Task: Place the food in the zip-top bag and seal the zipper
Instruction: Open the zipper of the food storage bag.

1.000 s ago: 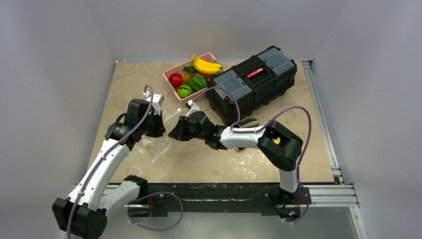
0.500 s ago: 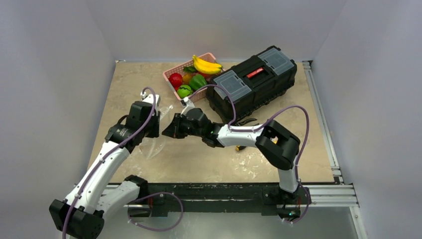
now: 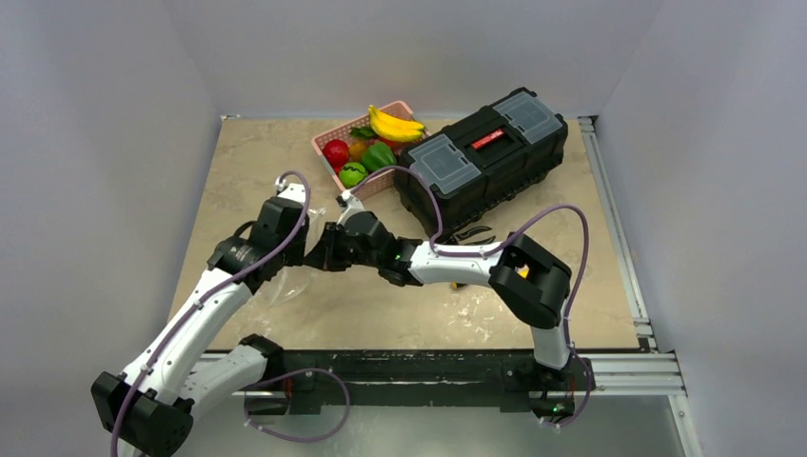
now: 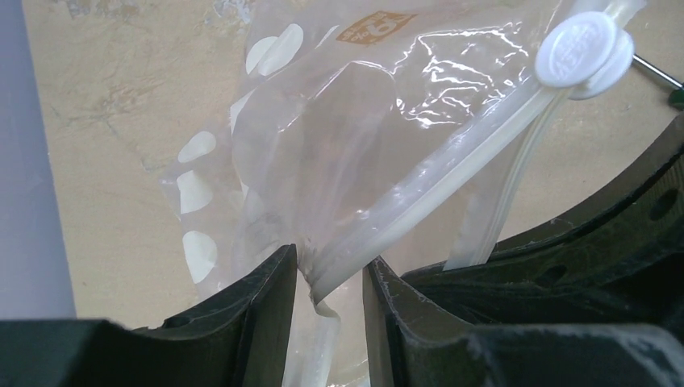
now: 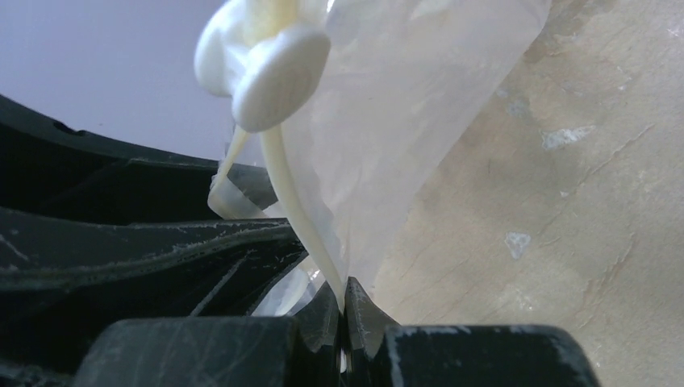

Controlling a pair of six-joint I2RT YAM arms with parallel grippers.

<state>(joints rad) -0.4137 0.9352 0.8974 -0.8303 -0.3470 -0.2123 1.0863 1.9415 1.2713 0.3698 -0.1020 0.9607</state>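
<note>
The bag's opening will stay open for food, because my left gripper will next grab one edge of the zip-top bag's zipper, away from the slider [image 5: 266, 64].
The zip-top bag [image 3: 285, 283] is a crinkly clear pouch on the table between my two grippers. My right gripper [image 3: 322, 255] is shut on its mouth edge; in the right wrist view the zipper strip [image 5: 300, 214] runs into the closed jaws [image 5: 345, 300] below the white slider [image 5: 266, 64]. My left gripper [image 3: 293, 244] is open around the end of the zipper strip [image 4: 403, 214], fingers apart on either side [image 4: 327, 278]. The slider [image 4: 585, 48] sits far along the strip. The food, a banana bunch [image 3: 395, 124], a red piece [image 3: 335, 152] and green pieces [image 3: 378, 156], lies in the pink basket [image 3: 324, 141].
A black toolbox [image 3: 481, 157] stands right of the basket, behind my right arm. A small black tool [image 3: 471, 233] lies in front of it. A green-handled screwdriver's shaft [image 4: 655, 74] shows at the right edge of the left wrist view.
The right gripper has moved left with the bag mouth. The right gripper has come close against the left gripper.
</note>
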